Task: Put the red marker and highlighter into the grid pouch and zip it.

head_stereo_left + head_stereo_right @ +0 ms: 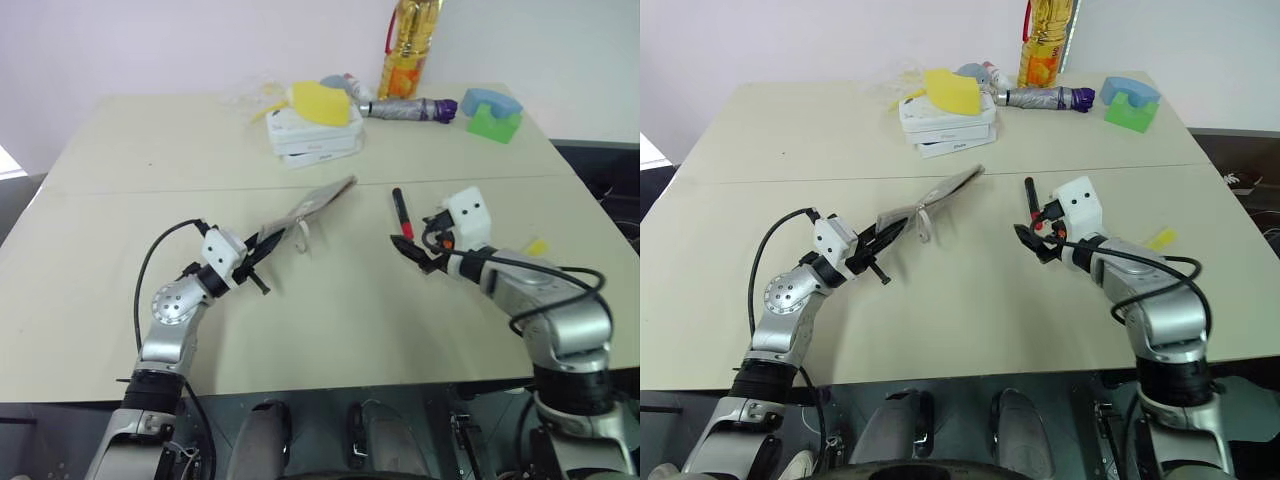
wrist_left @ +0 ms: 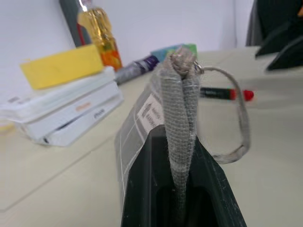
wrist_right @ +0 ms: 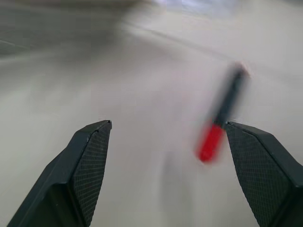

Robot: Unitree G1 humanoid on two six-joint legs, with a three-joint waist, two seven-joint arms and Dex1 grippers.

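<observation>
I will next take hold of the red marker by its red cap end (image 1: pixel 407 229) with my right gripper, so that the marker can go into the grid pouch (image 1: pixel 312 203).
My left gripper (image 1: pixel 256 260) is shut on one end of the grid pouch (image 1: pixel 312 203), a grey fabric pouch with white lines. It holds the pouch tilted up off the table, edge-on, with a strap loop hanging from it (image 2: pixel 177 94). The red marker (image 1: pixel 400 212), black with a red end, lies flat on the table to the right of the pouch. My right gripper (image 1: pixel 415 250) stands open just at the marker's near end, with nothing between its fingers (image 3: pixel 90 156). The marker (image 3: pixel 222 113) lies on the table beyond them. The highlighter (image 1: pixel 538 246), a small yellow pen, lies to the right of my right forearm.
At the back of the table stands a stack of white boxes (image 1: pixel 318 140) with a yellow sponge-like block (image 1: pixel 322 100) on top. A folded umbrella (image 1: pixel 410 108), a bottle of yellow liquid (image 1: pixel 405 50) and a blue and green block (image 1: pixel 493 112) stand beside it.
</observation>
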